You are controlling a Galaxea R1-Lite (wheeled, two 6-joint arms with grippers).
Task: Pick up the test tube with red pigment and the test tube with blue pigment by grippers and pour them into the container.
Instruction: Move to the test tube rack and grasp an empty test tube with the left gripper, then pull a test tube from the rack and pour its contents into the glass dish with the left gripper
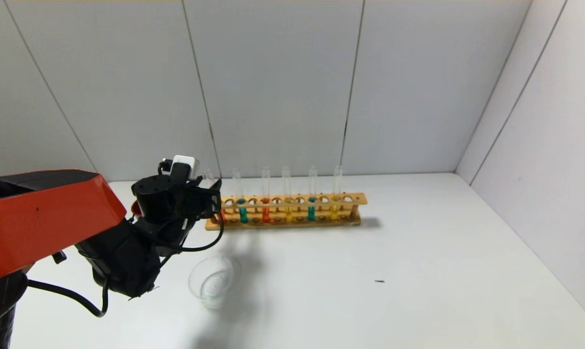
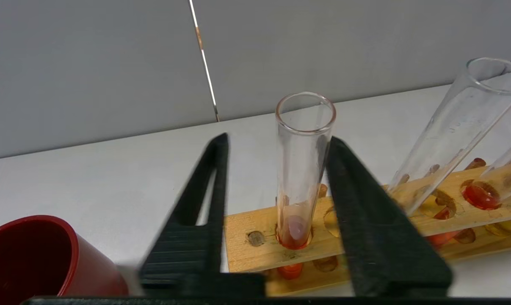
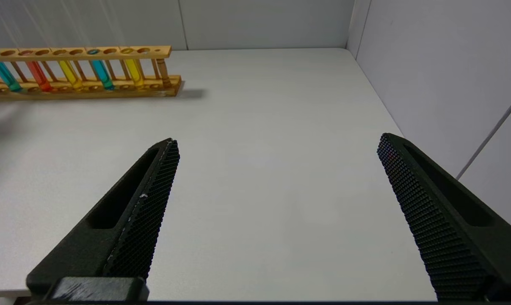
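My left gripper is going to grab the test tube by its bare upper glass [image 2: 303,160] next, because the wooden rack closes around the tube's lower end.
A wooden rack [image 1: 287,213] holds several tubes. My left gripper [image 2: 278,140] is at the rack's left end, open, its fingers on either side of the endmost test tube with red pigment [image 2: 304,169], which stands upright in its hole. One finger [image 2: 357,203] is close against the glass; the other stands apart from it. In the head view this gripper [image 1: 214,194] hides most of that tube. A blue tube [image 1: 243,213] and a second red tube [image 1: 265,213] stand beside it. The clear glass container [image 1: 212,281] sits on the table in front. My right gripper [image 3: 278,141] is open and empty over bare table.
A dark red cup [image 2: 31,258] stands just left of the rack, close to the left gripper. Farther along the rack are yellow tubes [image 1: 288,213] and another blue tube [image 1: 311,212]. Grey walls close the table at the back and right.
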